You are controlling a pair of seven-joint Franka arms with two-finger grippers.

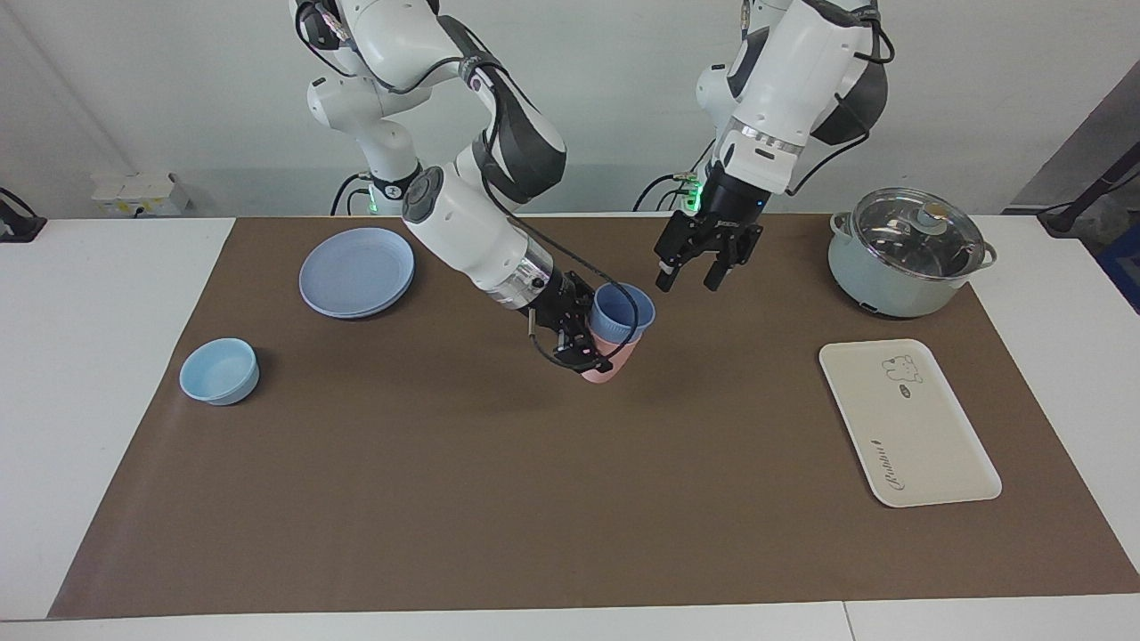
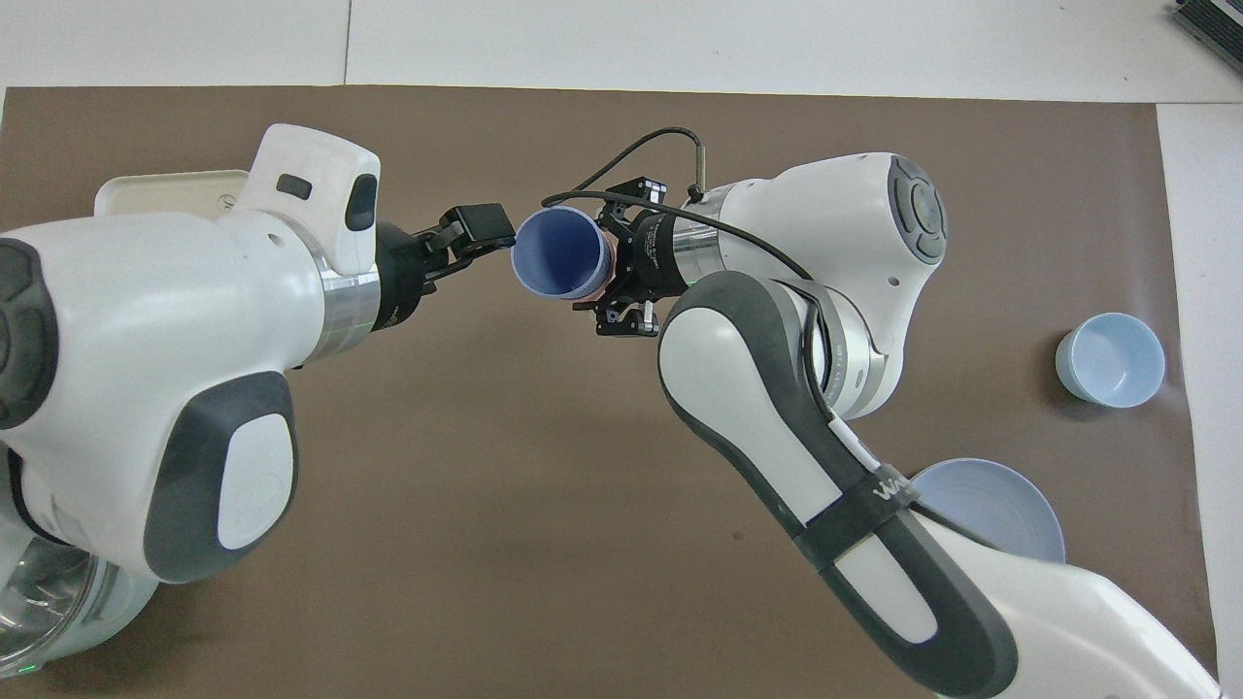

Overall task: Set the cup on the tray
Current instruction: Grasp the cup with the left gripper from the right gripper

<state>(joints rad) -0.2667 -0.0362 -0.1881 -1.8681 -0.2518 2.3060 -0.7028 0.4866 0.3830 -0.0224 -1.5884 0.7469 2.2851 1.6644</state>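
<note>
The left gripper will next grab the cup by its exposed rim, because the pink tumbler covers the rest of the cup's side.
The medium-blue cup is nested in a pink tumbler. The stack is tilted, low over the middle of the brown mat. My right gripper is shut on the pink tumbler's side. My left gripper is open in the air just beside the cup's rim, toward the left arm's end, and does not touch it. In the overhead view the cup's mouth lies between the left gripper and the right gripper. The cream tray lies empty at the left arm's end; the left arm partly hides it in the overhead view.
A lidded pot stands nearer to the robots than the tray. A round blue plate and a squat light-blue bowl lie toward the right arm's end.
</note>
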